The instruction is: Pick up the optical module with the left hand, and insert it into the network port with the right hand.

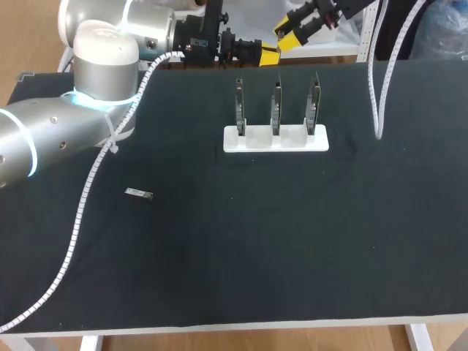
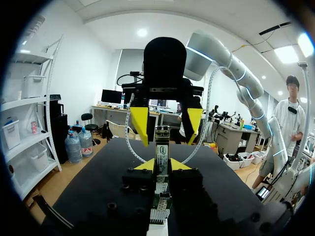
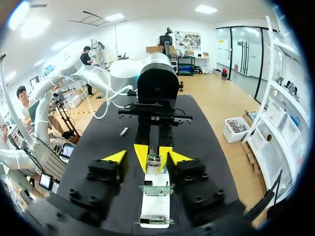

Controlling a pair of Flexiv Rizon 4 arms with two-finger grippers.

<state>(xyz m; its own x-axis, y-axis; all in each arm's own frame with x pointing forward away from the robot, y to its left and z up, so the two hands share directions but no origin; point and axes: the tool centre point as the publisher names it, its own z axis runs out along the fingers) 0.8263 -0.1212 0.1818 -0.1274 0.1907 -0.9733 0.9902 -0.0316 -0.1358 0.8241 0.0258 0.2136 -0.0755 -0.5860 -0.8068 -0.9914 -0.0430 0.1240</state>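
I need to insert the optical module into the network port, so I should grip it by its exposed loose end (image 3: 153, 160) with my right gripper.
My left gripper (image 2: 162, 164) is shut on a slim optical module (image 2: 162, 150) that sticks out ahead of its yellow tips. My right gripper (image 2: 166, 125) faces it head-on, open, one finger on either side of the module's free end and not touching it. In the right wrist view the right gripper (image 3: 147, 157) stands open around only the free end of the module, with the left gripper (image 3: 153, 151) just beyond (image 3: 154, 160). From the head camera both, left gripper (image 1: 269, 55) and right gripper (image 1: 292, 35), meet above the table's far edge. Below stands the white holder (image 1: 276, 140) with three upright port boards.
A second small module (image 1: 137, 194) lies flat on the black table at the left. My left arm's white cable (image 1: 80, 212) trails across the left side, and the right arm's cable (image 1: 376, 95) hangs down at the back right.
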